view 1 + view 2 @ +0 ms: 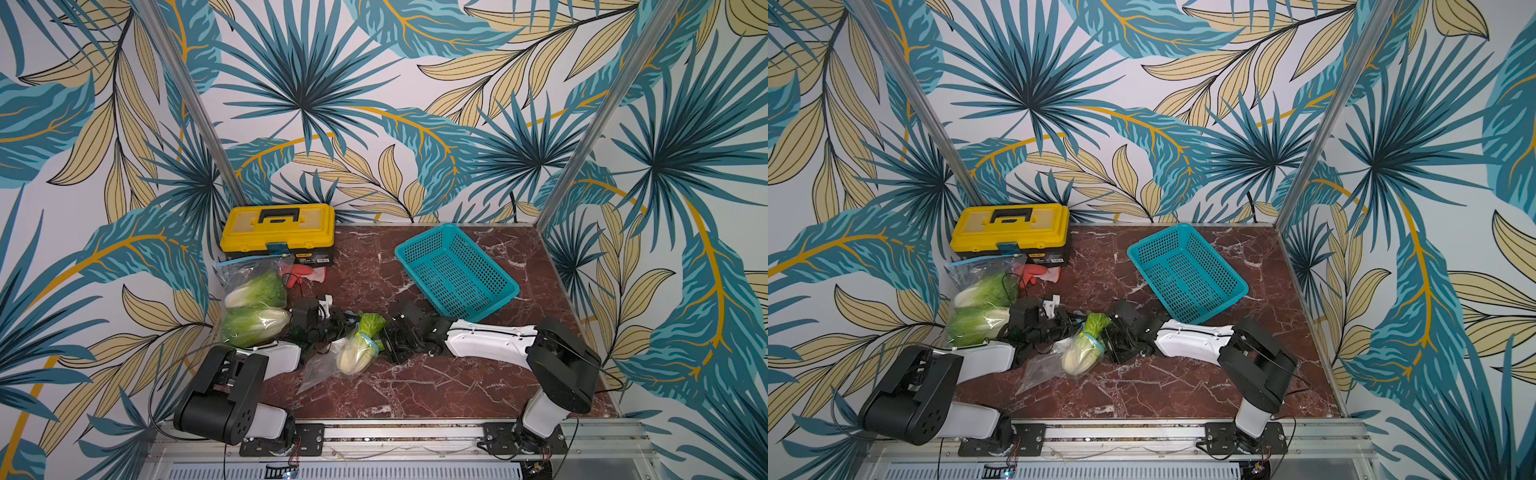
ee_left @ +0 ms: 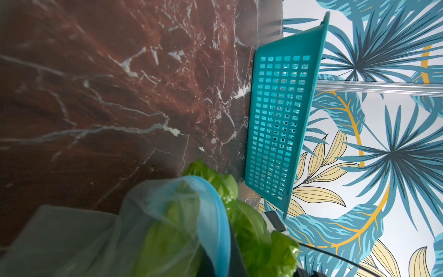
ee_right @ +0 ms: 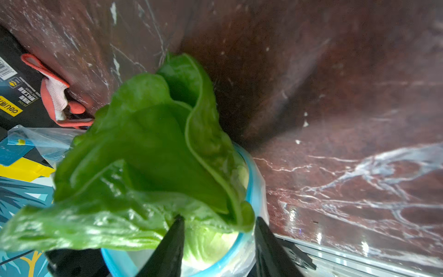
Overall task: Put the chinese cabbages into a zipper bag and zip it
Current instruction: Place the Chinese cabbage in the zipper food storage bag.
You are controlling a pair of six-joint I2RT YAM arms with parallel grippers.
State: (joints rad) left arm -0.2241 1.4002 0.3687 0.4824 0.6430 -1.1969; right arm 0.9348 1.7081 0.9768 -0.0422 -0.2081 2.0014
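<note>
The zipper bag's blue rim, opposite my left gripper, is the part my right gripper will grab next. It will hold the bag's opening open and lift it around the cabbage.
A chinese cabbage [image 1: 360, 347] [image 1: 1083, 349] lies mid-table, its white base inside a clear zipper bag [image 1: 320, 370] and its green leaves sticking out past the blue zip rim [image 3: 251, 172]. My left gripper [image 1: 350, 327] [image 2: 223, 263] is shut on that rim [image 2: 215, 215], beside the leaves [image 2: 251, 227]. From the other side, my right gripper [image 1: 381, 337] [image 3: 219, 219] straddles the bag mouth. One of its fingers rests against the cabbage [image 3: 155, 144] and the other stands outside the plastic, so its jaws are apart. Two more cabbages [image 1: 257, 291] [image 1: 253, 324] sit in a second bag [image 1: 245, 266] at the left.
A yellow toolbox [image 1: 277, 226] stands at the back left, with a red and white glove [image 1: 301, 274] in front of it. A teal basket [image 1: 455, 270] [image 2: 278, 120] sits at the back right, close behind my right arm. Patterned walls enclose the table on three sides.
</note>
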